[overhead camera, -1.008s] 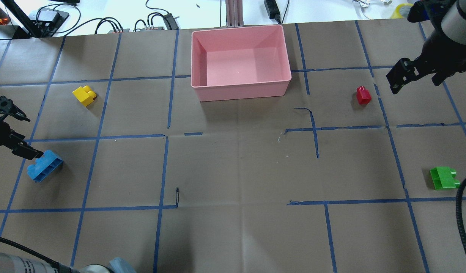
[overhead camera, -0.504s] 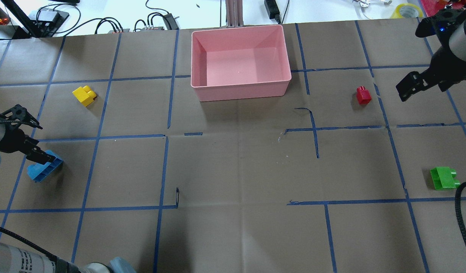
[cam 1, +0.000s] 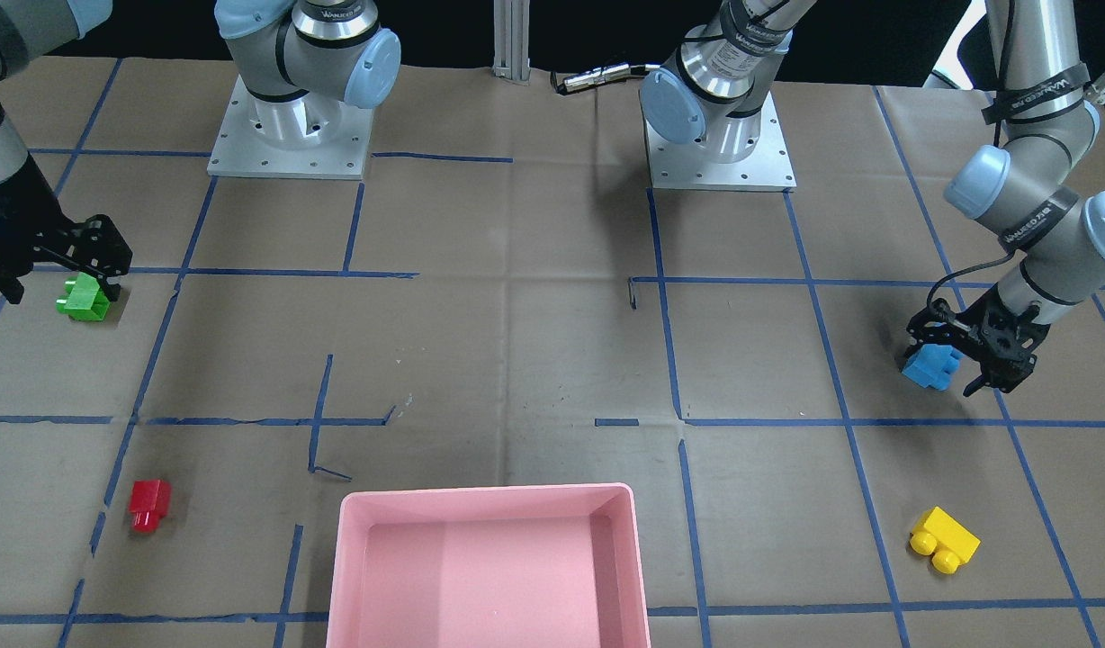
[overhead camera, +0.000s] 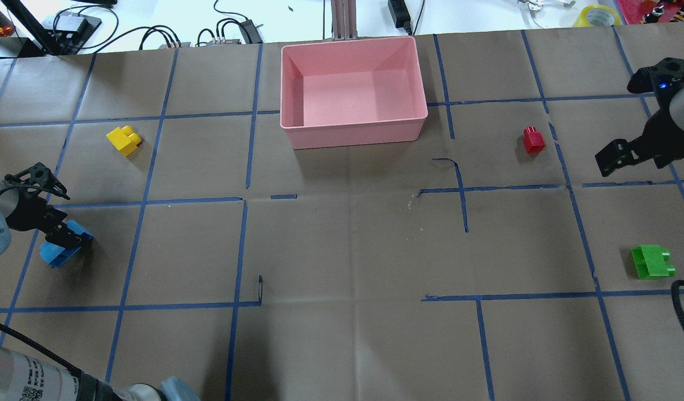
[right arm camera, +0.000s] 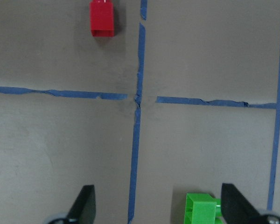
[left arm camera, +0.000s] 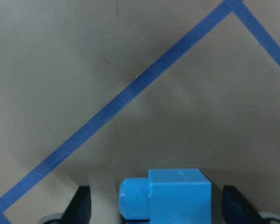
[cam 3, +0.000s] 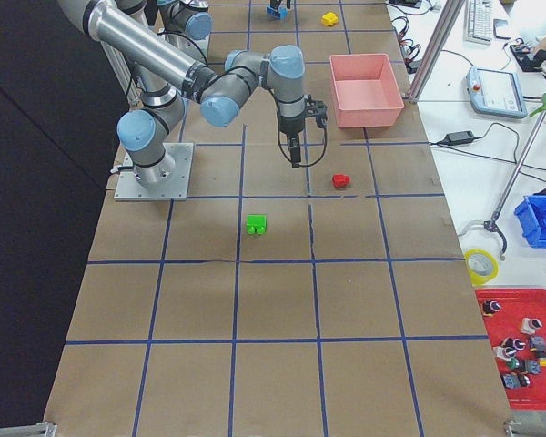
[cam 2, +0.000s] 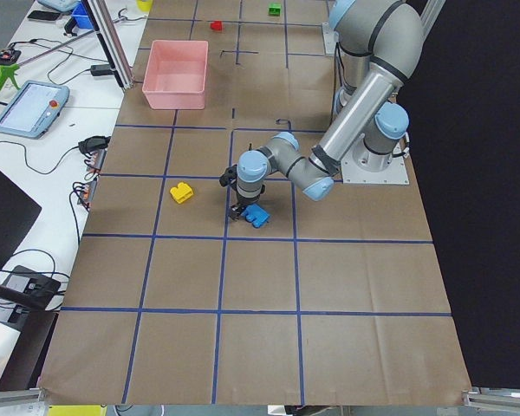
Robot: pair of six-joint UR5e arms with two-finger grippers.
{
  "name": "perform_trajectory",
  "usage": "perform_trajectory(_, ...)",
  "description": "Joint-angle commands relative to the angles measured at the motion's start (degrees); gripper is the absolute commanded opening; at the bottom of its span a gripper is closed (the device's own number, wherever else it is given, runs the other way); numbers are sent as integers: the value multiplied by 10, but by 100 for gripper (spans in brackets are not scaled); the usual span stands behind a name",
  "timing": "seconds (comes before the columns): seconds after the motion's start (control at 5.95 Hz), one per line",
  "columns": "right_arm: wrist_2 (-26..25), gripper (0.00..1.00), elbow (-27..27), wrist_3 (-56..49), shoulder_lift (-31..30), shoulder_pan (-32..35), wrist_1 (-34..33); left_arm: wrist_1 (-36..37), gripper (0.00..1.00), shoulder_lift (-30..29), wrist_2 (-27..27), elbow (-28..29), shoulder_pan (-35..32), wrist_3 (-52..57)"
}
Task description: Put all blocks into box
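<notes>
The blue brick needs to go into the pink box (cam 1: 486,567), so the robot's left gripper needs to grab it next across its studs and flat back.
The blue brick (overhead camera: 63,249) lies at the table's left; my left gripper (overhead camera: 60,234) is open and down around it, with the brick (left arm camera: 165,196) between the two fingers (left arm camera: 81,205). My right gripper (overhead camera: 612,157) is open and empty, held above the table between the red brick (overhead camera: 533,139) and the green brick (overhead camera: 652,262); the right wrist view shows the green brick (right arm camera: 203,210) near one finger and the red brick (right arm camera: 102,18) far ahead. The yellow brick (overhead camera: 124,140) lies at far left. The pink box (overhead camera: 353,133) stands empty at the far middle.
Blue tape lines grid the brown paper table cover. Cables, power bricks and a yellow tape roll (overhead camera: 595,14) lie beyond the far table edge. The two arm bases (cam 1: 291,135) stand on the robot's side of the table.
My left gripper has moved in over the blue brick and now straddles it. My right gripper has drawn back from near the red brick toward the robot's side, closer to the green brick.
</notes>
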Motion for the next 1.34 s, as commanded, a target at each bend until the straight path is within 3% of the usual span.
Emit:
perform_trajectory(0.0,50,95,70,-59,-1,-99,-47,2,99,-2,6,-7,3,6)
perform_trajectory(0.17,117,99,101,-127,3,-159,-103,2,97,-2,7,-8,10,7)
perform_trajectory(0.67,125,99,166,-171,8,-226,-132,3,66,4,42,-9,10,5)
perform_trajectory(1.18,122,99,207,-191,51,-244,-273,3,32,9,43,-3,8,4)
